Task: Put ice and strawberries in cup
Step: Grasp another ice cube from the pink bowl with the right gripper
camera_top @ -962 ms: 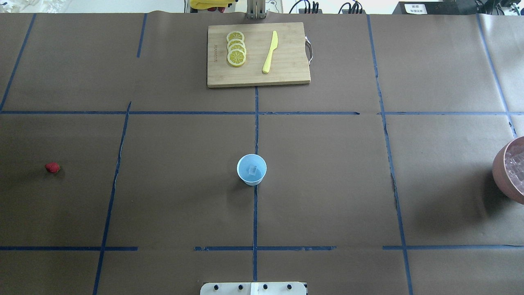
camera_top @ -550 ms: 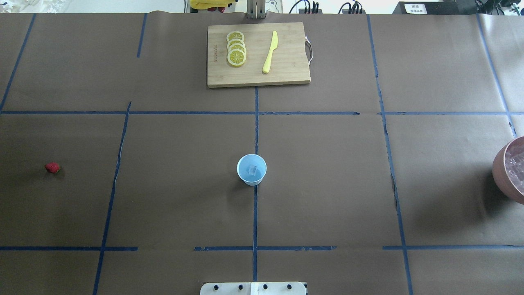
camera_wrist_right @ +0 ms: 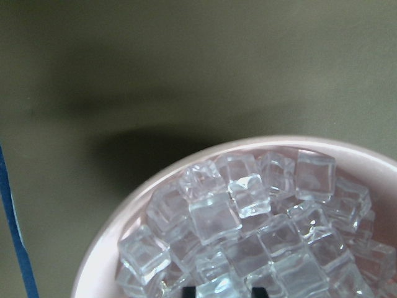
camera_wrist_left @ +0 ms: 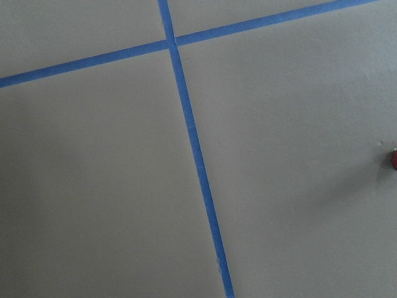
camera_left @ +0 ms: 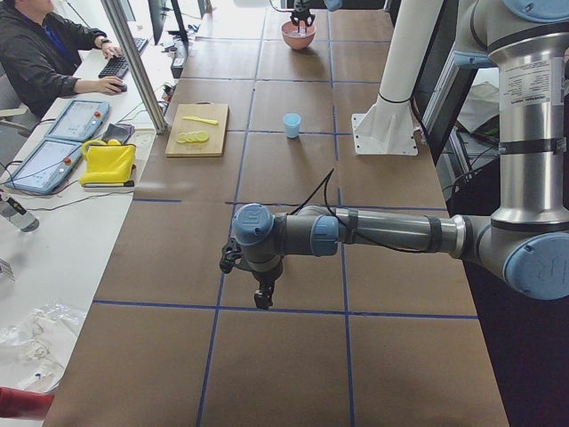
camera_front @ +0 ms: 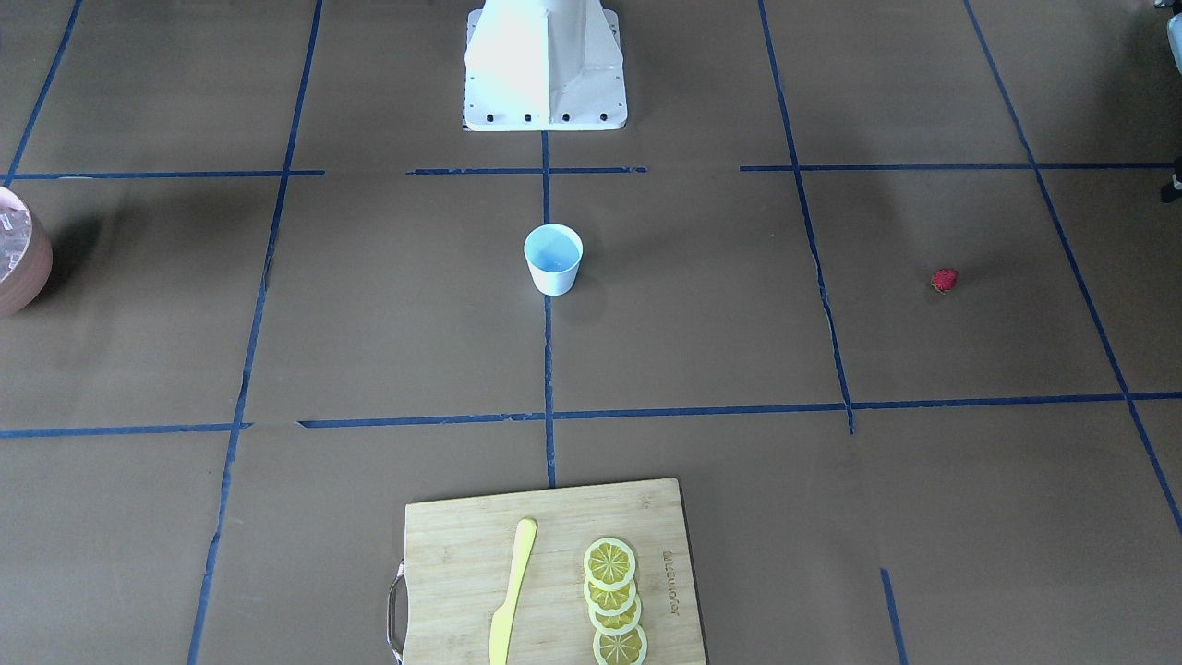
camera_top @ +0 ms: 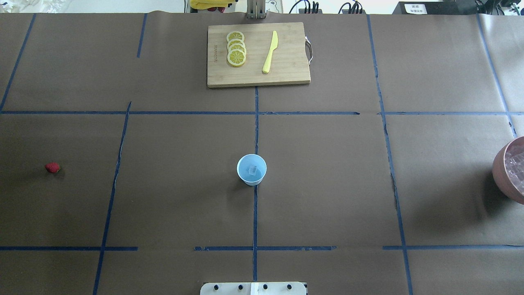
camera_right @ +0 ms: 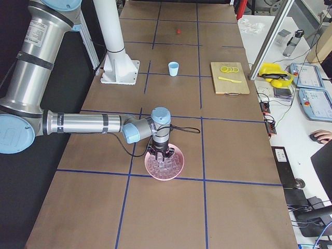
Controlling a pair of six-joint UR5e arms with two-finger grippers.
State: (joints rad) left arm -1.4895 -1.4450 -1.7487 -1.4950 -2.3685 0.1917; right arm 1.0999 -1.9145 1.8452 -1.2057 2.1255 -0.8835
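I will next use my right gripper to grab an ice cube from the bowl by its opposite sides, so that ice can go in the cup (camera_front: pixel 553 259).
The cup (camera_top: pixel 251 169), white outside and pale blue inside, stands upright mid-table with one clear ice cube (camera_top: pixel 254 169) in it; it also shows in the front view (camera_front: pixel 553 259). The strawberry (camera_top: pixel 52 167) lies alone far to the left and sits at the right edge of the left wrist view (camera_wrist_left: pixel 394 159). My right gripper (camera_right: pixel 160 155) is down in the pinkish-brown bowl (camera_right: pixel 176 165) of ice (camera_wrist_right: pixel 248 230). Its dark fingertips (camera_wrist_right: pixel 189 290) stand apart with a cube between them. My left gripper (camera_left: pixel 262 301) points down over the table; I cannot tell whether it is open or shut.
A wooden cutting board (camera_top: pixel 286 73) with several lemon slices (camera_top: pixel 236 49) and a yellow knife (camera_top: pixel 270 52) lies at the far middle. The bowl sits at the right edge (camera_top: pixel 502 172) of the top view. The robot's base (camera_front: pixel 545 65) is in front of the cup, at the near edge. Operators sit beyond the table's far side.
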